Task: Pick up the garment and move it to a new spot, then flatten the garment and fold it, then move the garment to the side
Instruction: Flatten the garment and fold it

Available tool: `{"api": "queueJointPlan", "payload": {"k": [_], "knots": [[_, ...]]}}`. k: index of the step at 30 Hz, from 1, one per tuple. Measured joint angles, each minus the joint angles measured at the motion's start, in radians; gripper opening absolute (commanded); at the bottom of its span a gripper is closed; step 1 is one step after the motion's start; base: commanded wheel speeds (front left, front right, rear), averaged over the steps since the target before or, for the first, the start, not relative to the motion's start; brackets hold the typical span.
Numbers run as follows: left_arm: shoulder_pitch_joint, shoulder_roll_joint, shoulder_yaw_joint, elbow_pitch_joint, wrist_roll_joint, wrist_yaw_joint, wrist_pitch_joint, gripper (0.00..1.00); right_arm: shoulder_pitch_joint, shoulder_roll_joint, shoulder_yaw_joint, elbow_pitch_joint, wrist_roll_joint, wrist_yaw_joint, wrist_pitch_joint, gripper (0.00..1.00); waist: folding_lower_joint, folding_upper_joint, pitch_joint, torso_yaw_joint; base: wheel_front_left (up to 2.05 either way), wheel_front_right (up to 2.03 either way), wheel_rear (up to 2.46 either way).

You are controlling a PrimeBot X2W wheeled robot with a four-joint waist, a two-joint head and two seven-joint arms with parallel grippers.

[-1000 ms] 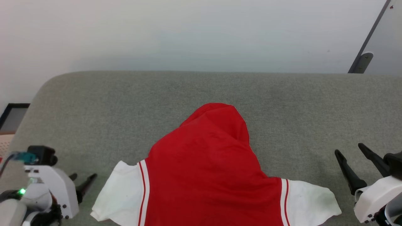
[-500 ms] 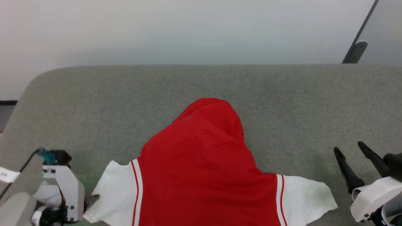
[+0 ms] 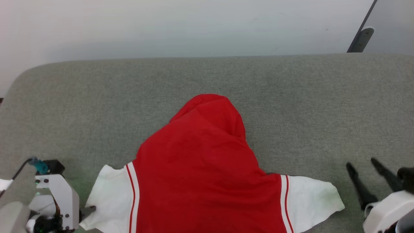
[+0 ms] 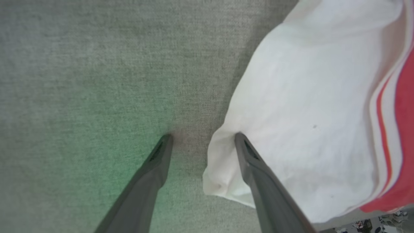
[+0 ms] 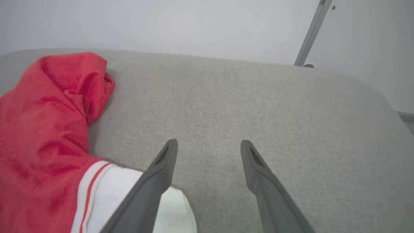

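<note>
Next, my left gripper picks up the garment by the sleeve's crinkled outer edge (image 4: 219, 158), since the garment's white sleeve (image 4: 310, 112) lies spread flat on the grey surface.
The garment (image 3: 200, 168), a bright-red shirt with white sleeve ends, lies bunched on the grey padded surface (image 3: 97, 97), its red body peaking toward the far side. My left gripper (image 4: 203, 137) is open and points down at the left white sleeve (image 4: 307, 113). One fingertip (image 4: 239, 139) touches the sleeve's edge and the other rests on bare grey fabric. In the head view that gripper's finger (image 3: 88, 209) meets the sleeve's lower corner. My right gripper (image 3: 361, 162) stands open just right of the right white sleeve (image 3: 310, 197), holding nothing; the right wrist view shows it (image 5: 208, 142) over bare surface.
A pale wall rises behind the padded surface. A thin metal post (image 3: 359, 37) leans at the upper right. The surface's rounded left corner (image 3: 19, 77) and far edge are in view, with wide grey room beyond and beside the shirt.
The head camera has shifted, sliding the whole scene up and left. My left gripper has closed in from beside the left sleeve to its edge. The right gripper stays open beside the right sleeve.
</note>
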Motion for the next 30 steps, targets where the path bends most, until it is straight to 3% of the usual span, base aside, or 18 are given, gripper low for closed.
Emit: {"api": "queueJointPlan", "payload": {"k": [1, 2, 14, 26, 27, 28, 30], "knots": [[-0.001, -0.004, 0.002, 0.006, -0.007, 0.000, 0.001, 0.36, 0.012, 0.000, 0.004, -0.001, 0.009, 0.000, 0.014, 1.00, 0.0000, 0.0000, 0.002, 0.000, 0.00, 0.00, 0.00], [-0.001, -0.006, 0.002, 0.008, -0.014, -0.001, 0.005, 0.00, 0.023, -0.002, 0.011, -0.003, 0.016, 0.000, 0.030, 1.00, 0.0000, 0.0000, 0.003, 0.001, 0.00, 0.00, 0.00], [-0.015, -0.014, -0.018, -0.003, -0.041, -0.009, -0.018, 0.00, 0.072, -0.029, 0.086, 0.029, 0.138, 0.000, 0.260, 1.00, -0.0001, 0.0000, 0.022, 0.016, 0.00, 0.00, 0.00], [-0.038, -0.020, -0.039, -0.023, -0.040, -0.010, -0.042, 0.00, -0.044, -0.058, 0.134, 0.202, 0.172, 0.000, 0.354, 1.00, 0.0000, 0.0000, 0.039, 0.044, 0.00, 0.00, 0.00], [-0.040, -0.021, -0.040, -0.023, -0.040, -0.010, -0.044, 0.00, -0.055, -0.059, 0.139, 0.217, 0.183, 0.000, 0.370, 0.44, -0.0001, 0.0000, 0.041, 0.046, 0.00, 0.00, 0.00], [-0.041, -0.022, -0.041, -0.024, -0.040, -0.010, -0.044, 0.00, -0.067, -0.062, 0.149, 0.227, 0.193, 0.000, 0.379, 0.00, 0.0000, 0.0000, 0.042, 0.048, 0.00, 0.00, 0.00], [-0.044, -0.023, -0.044, -0.025, -0.041, -0.010, -0.044, 0.00, -0.088, -0.070, 0.165, 0.246, 0.207, 0.000, 0.395, 0.00, 0.0000, 0.0000, 0.044, 0.052, 0.00, 0.00, 0.00]]}}
